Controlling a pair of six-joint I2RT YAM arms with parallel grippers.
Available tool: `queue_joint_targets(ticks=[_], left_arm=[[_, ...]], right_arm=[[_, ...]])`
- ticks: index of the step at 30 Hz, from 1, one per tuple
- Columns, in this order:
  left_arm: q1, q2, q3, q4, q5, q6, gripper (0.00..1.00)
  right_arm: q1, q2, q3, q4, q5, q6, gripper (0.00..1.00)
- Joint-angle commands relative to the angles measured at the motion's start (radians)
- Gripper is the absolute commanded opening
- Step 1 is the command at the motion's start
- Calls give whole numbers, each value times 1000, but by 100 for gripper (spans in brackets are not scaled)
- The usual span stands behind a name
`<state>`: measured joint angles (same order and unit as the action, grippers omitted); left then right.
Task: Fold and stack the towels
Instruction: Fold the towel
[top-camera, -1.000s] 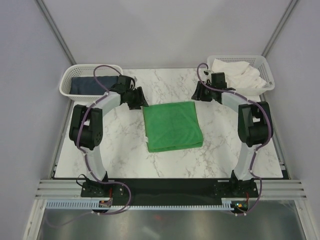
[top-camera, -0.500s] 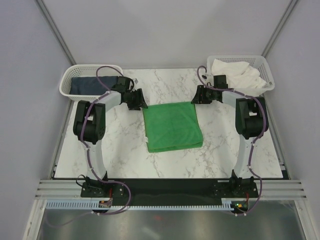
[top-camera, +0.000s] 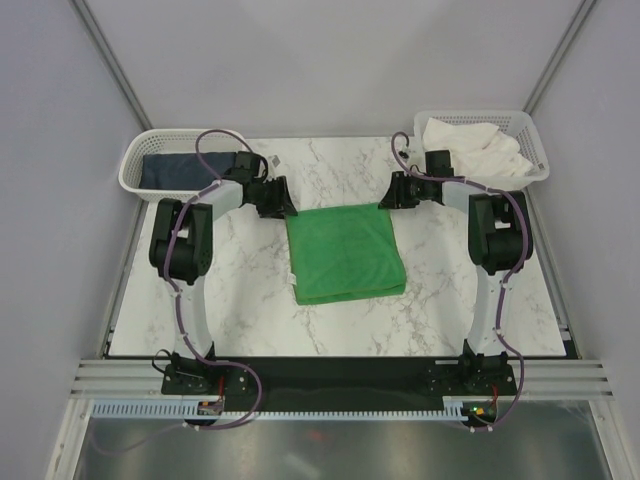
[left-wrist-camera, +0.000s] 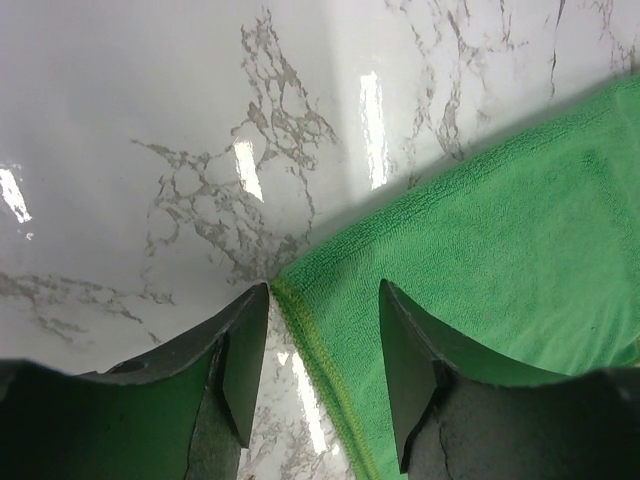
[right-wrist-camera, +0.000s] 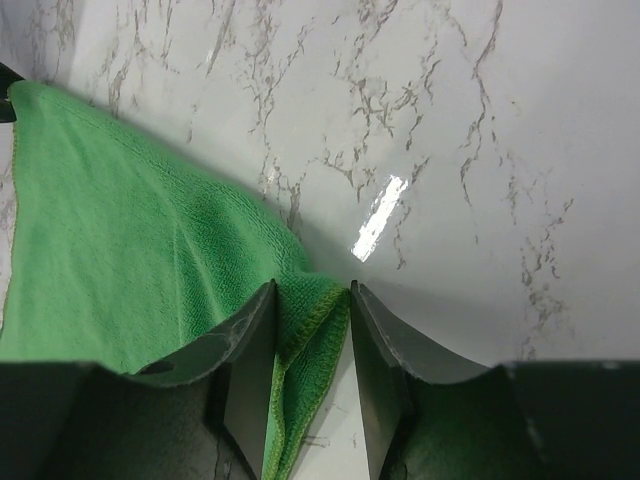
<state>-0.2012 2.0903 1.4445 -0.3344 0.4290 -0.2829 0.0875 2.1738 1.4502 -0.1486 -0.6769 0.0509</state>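
Observation:
The open fingers are on both sides of the green towel's corner, level with the towel's stitched edge, so my left gripper closes on that corner next.
The green towel (top-camera: 345, 252) lies folded flat in the middle of the marble table. My left gripper (top-camera: 281, 205) is open at its far left corner; in the left wrist view the jaws (left-wrist-camera: 323, 300) straddle the towel's stitched edge (left-wrist-camera: 500, 230) without pinching it. My right gripper (top-camera: 392, 198) is at the far right corner; in the right wrist view its jaws (right-wrist-camera: 312, 295) stand narrow, with the green corner (right-wrist-camera: 120, 230) bunched between them and touching both. The navy towel (top-camera: 175, 172) lies in the left basket, the white towel (top-camera: 470, 145) in the right basket.
A white mesh basket (top-camera: 133, 170) stands at the table's back left corner and another (top-camera: 537, 155) at the back right. Grey walls enclose the table on three sides. The arm bases sit at the near edge.
Both arms have straightened and pulled their elbows in, with the grippers settling lower onto the green towel's two far corners. The towel itself has not shifted.

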Motion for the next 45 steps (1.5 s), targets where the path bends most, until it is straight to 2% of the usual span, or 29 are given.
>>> queue_joint_targets(ticks=[1,6,10,19,22,23,25,26,27,28,29,30,31,32,38,45], left_arm=[[5,36,40,23,33,60,56],[5,45,44,21,47,65,47],[6,47,40,20,40,68,45],[6,59,56,9,60,108,47],[6,57,54,5,67,108,37],[6,59,59,3,70,111,29],[6,59,62,-3,71,111,26],[6,57,65,-8,71,110,20],[8,57,70,-11,74,111,18],[8,59,71,-12,76,111,16],[8,56,73,-15,80,110,10],[8,57,76,-18,85,111,5],[9,56,77,-20,91,108,2],[9,51,80,-20,96,105,2],[14,-13,97,-38,132,97,2],[16,-188,145,-63,145,70,2]], right_arm=[[-9,20,35,15,-41,-36,43],[-29,24,44,20,-47,-29,43],[-35,30,55,21,-53,-28,50],[-35,56,72,32,-170,-37,47],[-35,63,78,26,-159,-29,44],[-34,61,76,20,-156,-31,44],[-35,55,73,12,-142,-39,43],[-37,54,73,1,-135,-42,43],[-38,50,73,-3,-135,-43,42],[-38,47,70,-3,-135,-43,37],[-40,46,70,-3,-132,-43,30],[-38,43,70,-3,-131,-42,22],[-40,40,75,-2,-131,-39,6],[-38,37,82,-2,-131,-34,0],[-38,-69,79,1,-67,15,0],[-37,-290,26,49,2,98,0]])
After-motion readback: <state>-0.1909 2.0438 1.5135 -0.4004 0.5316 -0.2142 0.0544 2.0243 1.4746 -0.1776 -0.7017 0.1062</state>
